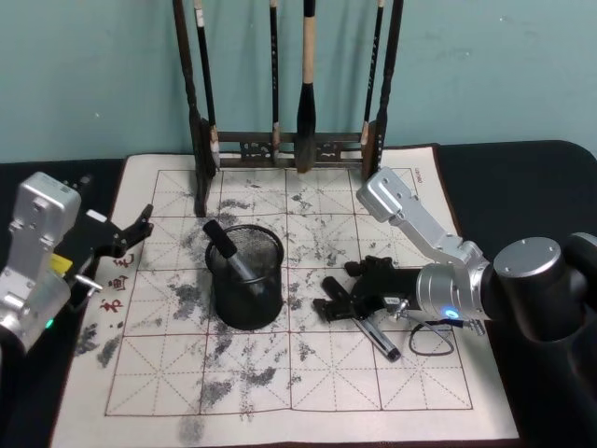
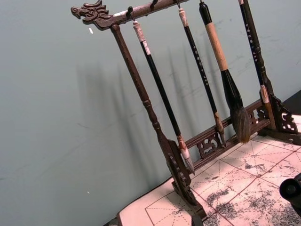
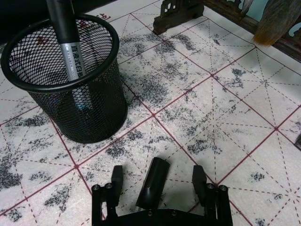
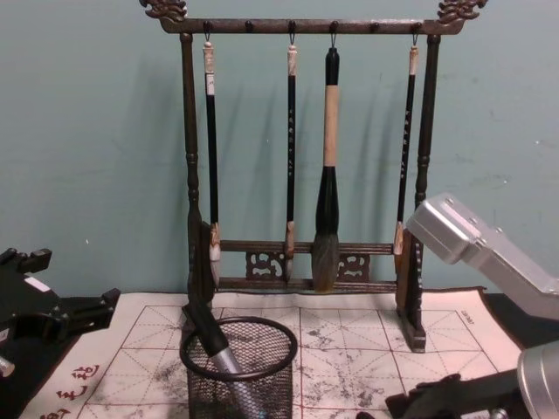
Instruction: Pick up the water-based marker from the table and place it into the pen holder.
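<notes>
I will next grab the water-based marker by its black cap end [image 3: 155,180] with my right gripper, so the marker can then stand in the pen holder [image 3: 63,80].
The black wire-mesh pen holder [image 1: 246,280] [image 3: 70,89] [image 4: 240,375] stands mid-mat on the table [image 1: 522,187]. A grey marker with a black cap [image 1: 227,250] [image 3: 70,42] leans inside it. A second water-based marker [image 1: 378,338] lies flat on the mat to the holder's right. My right gripper [image 1: 326,297] [image 3: 157,168] is low over the mat and open. That marker's black end [image 3: 154,183] lies between the two fingers [image 3: 116,181], with gaps on both sides. My left gripper [image 1: 138,233] [image 4: 92,307] hovers open at the mat's left edge, away from both.
A tall dark wooden brush rack [image 1: 289,145] [image 4: 306,279] [image 2: 160,141] with several hanging brushes stands along the mat's far edge. A thin black cable loop [image 1: 431,341] lies by my right wrist. The felt mat [image 1: 373,392] has free room toward the front.
</notes>
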